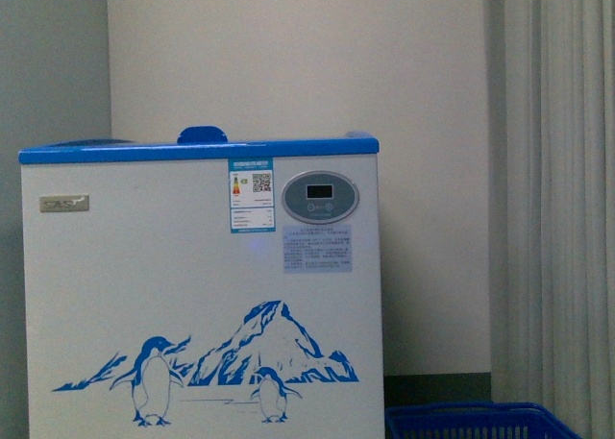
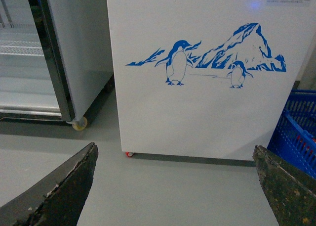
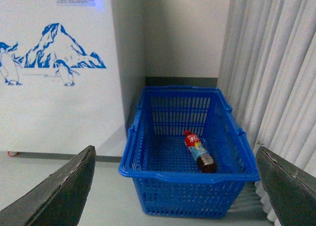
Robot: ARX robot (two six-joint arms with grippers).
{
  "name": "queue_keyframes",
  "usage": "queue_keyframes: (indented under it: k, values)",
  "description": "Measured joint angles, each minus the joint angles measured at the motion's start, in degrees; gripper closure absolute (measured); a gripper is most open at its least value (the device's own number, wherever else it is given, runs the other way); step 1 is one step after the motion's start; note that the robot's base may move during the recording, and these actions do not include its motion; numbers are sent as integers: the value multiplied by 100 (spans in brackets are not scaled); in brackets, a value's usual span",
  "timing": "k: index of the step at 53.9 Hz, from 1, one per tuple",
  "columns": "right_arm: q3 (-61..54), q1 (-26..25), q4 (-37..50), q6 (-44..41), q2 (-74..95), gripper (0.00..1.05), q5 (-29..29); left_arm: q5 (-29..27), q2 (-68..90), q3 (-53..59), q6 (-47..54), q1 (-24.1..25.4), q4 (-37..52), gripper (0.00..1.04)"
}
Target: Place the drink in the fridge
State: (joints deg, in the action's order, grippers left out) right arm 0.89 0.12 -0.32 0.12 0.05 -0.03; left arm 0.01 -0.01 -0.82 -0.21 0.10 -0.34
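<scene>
The drink needs to go in the fridge. My right gripper should next take hold of the bottle by its labelled body.
The drink, a clear bottle of amber liquid with a red cap and red label, lies on its side in a blue mesh basket on the floor. My right gripper is open and empty, above and in front of the basket. The fridge, a white chest freezer with a blue rim and penguin print, fills the front view; it also shows in the left wrist view and the right wrist view. My left gripper is open and empty, over the grey floor before the fridge.
An upright cabinet with a glass door stands left of the fridge. The basket's rim shows at the fridge's lower right. Pale curtains hang right of the basket. A wall is behind the fridge.
</scene>
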Motion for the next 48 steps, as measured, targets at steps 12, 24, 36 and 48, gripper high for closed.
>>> queue_keyframes:
  k: [12, 24, 36, 48]
  values:
    - [0, -2, 0, 0, 0, 7, -2, -2, 0, 0, 0, 0, 0, 8]
    - [0, -2, 0, 0, 0, 7, -2, 0, 0, 0, 0, 0, 0, 8]
    - [0, -2, 0, 0, 0, 7, 0, -2, 0, 0, 0, 0, 0, 8]
    - [0, -2, 0, 0, 0, 7, 0, -2, 0, 0, 0, 0, 0, 8]
